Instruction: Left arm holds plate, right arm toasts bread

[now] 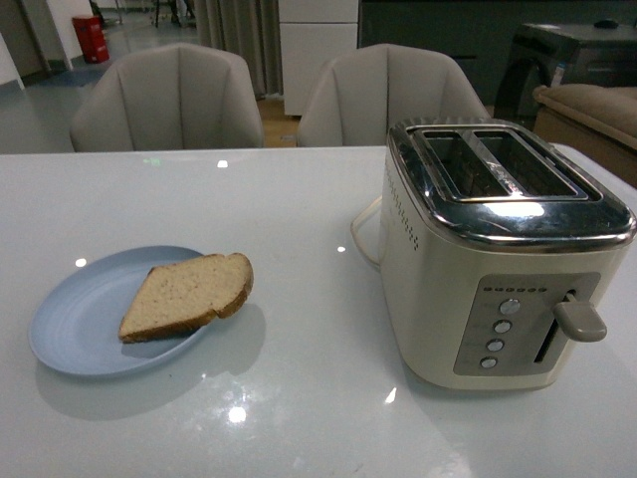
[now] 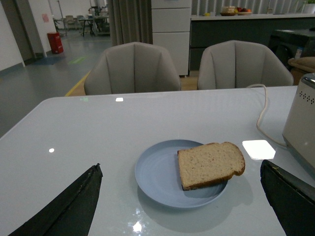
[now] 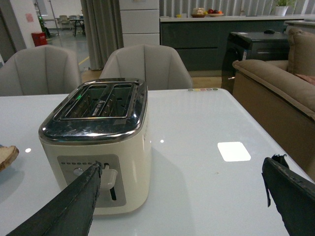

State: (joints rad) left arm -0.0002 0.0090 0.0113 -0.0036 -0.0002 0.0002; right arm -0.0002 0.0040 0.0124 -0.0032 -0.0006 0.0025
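My left gripper grabs the pale blue plate by its bare rim [image 1: 40,329] next, to hold it while the bread [image 1: 189,294] toasts.
The pale blue plate [image 1: 70,334] lies on the white table at the left, with the bread [image 1: 189,294] on it, its rounded end hanging over the rim toward the toaster. In the left wrist view the plate [image 2: 157,172] and bread [image 2: 209,163] lie a short way ahead of my left gripper [image 2: 182,196], which is open and holds nothing. My right gripper [image 3: 182,196] is open too, above bare table beside the cream toaster [image 3: 96,147]. One of its fingers [image 3: 69,204] overlaps the toaster's lever in the picture. Neither arm shows in the front view.
The cream and chrome toaster [image 1: 498,249] stands at the right with both slots empty and its lever [image 1: 579,319] up. Its cord [image 2: 261,115] trails across the table. Two grey chairs [image 1: 169,100] stand behind the table, and a sofa [image 3: 275,93] is at the right.
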